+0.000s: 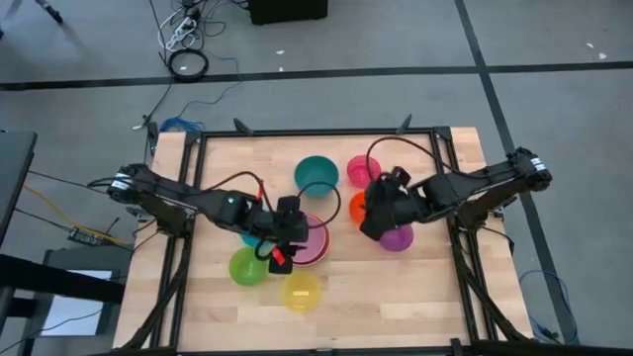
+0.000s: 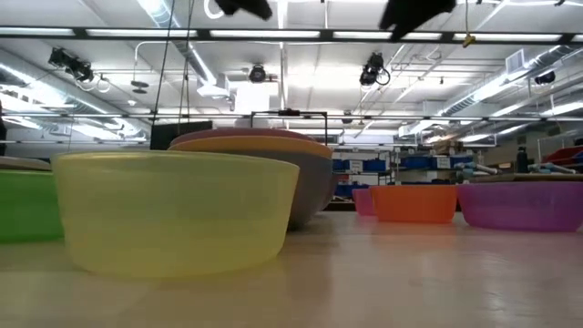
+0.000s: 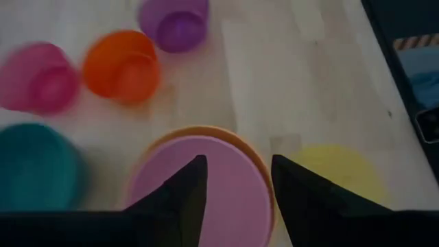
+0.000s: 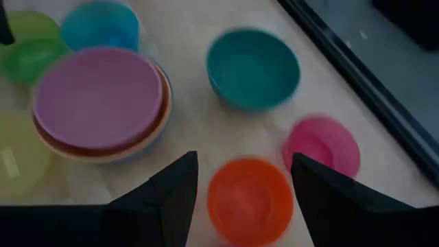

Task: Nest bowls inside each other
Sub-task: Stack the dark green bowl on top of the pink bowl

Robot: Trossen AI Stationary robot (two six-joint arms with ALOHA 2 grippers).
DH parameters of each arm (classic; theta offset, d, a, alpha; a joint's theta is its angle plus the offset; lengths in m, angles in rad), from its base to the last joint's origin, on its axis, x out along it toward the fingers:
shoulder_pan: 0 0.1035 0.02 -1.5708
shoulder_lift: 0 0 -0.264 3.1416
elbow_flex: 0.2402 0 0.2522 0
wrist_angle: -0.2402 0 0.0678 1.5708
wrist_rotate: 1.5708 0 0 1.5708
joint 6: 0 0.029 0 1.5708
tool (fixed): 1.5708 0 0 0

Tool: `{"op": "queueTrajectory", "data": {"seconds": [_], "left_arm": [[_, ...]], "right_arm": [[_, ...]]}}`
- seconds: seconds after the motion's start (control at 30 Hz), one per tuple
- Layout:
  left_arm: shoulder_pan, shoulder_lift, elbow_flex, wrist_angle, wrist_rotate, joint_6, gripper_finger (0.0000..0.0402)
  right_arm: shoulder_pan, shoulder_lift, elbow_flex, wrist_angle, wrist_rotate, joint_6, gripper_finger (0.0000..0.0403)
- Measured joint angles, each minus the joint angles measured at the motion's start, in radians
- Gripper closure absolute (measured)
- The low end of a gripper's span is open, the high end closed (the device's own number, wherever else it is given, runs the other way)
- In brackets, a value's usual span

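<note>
The right gripper grabs the teal bowl by its rim [image 1: 316, 156] [image 4: 254, 29] next, to nest the bowl inside the stack of nested bowls.
A stack of nested bowls, with a pink bowl [image 1: 315, 243] innermost, rests on its base at the table's middle. My left gripper [image 3: 236, 184] hovers open above the pink bowl [image 3: 219, 189] and touches nothing. My right gripper [image 4: 243, 180] hangs open above the orange bowl [image 4: 250, 200], also touching nothing. Standing singly on the wood are a teal bowl [image 1: 316, 173], a magenta bowl [image 1: 356, 169], a purple bowl [image 1: 399, 238], a green bowl [image 1: 246, 267] and a yellow bowl [image 1: 302, 292]. A light blue bowl [image 4: 100, 26] stands beside the stack, mostly hidden under the left arm in the high view.
A black frame [image 1: 316, 133] runs around the wooden table. Bare wood lies along the near edge [image 1: 396, 316] and at the far left corner [image 1: 232, 163]. In the low view the yellow bowl [image 2: 178, 214] stands closest, in front of the stack [image 2: 301, 178].
</note>
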Motion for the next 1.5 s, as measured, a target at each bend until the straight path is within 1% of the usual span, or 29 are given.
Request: {"op": "queueTrajectory", "data": {"seconds": [0.1, 0.2, 0.3, 0.37, 0.5, 0.63, 0.7, 0.8, 0.9, 1.07, 1.17, 1.33, 1.5], "left_arm": [[-0.013, 0.0, 0.098, -0.092, -0.099, 0.012, 0.023], [-0.038, 0.0, 0.19, -0.169, -0.251, 0.007, 0.0229], [-0.065, 0.0, 0.263, -0.261, -0.381, -0.022, 0.0229], [-0.079, 0.0, 0.298, -0.314, -0.438, -0.041, 0.0229], [-0.103, 0.0, 0.329, -0.381, -0.499, -0.08, 0.0229], [-0.116, 0.0, 0.329, -0.418, -0.515, -0.12, 0.0229], [-0.118, 0.0, 0.326, -0.425, -0.518, -0.143, 0.0229], [-0.118, 0.0, 0.323, -0.447, -0.519, -0.171, 0.0229], [-0.118, 0.0, 0.322, -0.467, -0.52, -0.186, 0.0229], [-0.118, 0.0, 0.322, -0.458, -0.537, -0.182, 0.0229], [-0.118, 0.0, 0.322, -0.458, -0.558, -0.182, 0.0229], [-0.118, 0.0, 0.322, -0.457, -0.561, -0.182, 0.0229], [-0.118, 0.0, 0.322, -0.456, -0.562, -0.182, 0.0229]], "right_arm": [[-0.07, 0.0, 0.0, 0.127, -0.055, -0.158, 0.0182], [-0.156, 0.0, 0.0, 0.235, -0.118, -0.307, 0.0182], [-0.253, 0.024, 0.0, 0.325, -0.206, -0.4, 0.0182], [-0.314, 0.061, 0.0, 0.358, -0.261, -0.444, 0.0182], [-0.411, 0.169, 0.0, 0.475, -0.375, -0.495, 0.018], [-0.479, 0.297, 0.0, 0.609, -0.483, -0.487, 0.0178], [-0.501, 0.358, 0.0, 0.675, -0.52, -0.466, 0.0178], [-0.525, 0.436, 0.0, 0.719, -0.557, -0.421, 0.0179], [-0.537, 0.497, 0.023, 0.717, -0.602, -0.386, 0.0178], [-0.541, 0.577, 0.081, 0.69, -0.715, -0.353, 0.0171], [-0.541, 0.606, 0.12, 0.655, -0.733, -0.335, 0.0169], [-0.54, 0.656, 0.18, 0.581, -0.737, -0.312, 0.0167], [-0.54, 0.685, 0.189, 0.571, -0.728, -0.303, 0.017]]}}
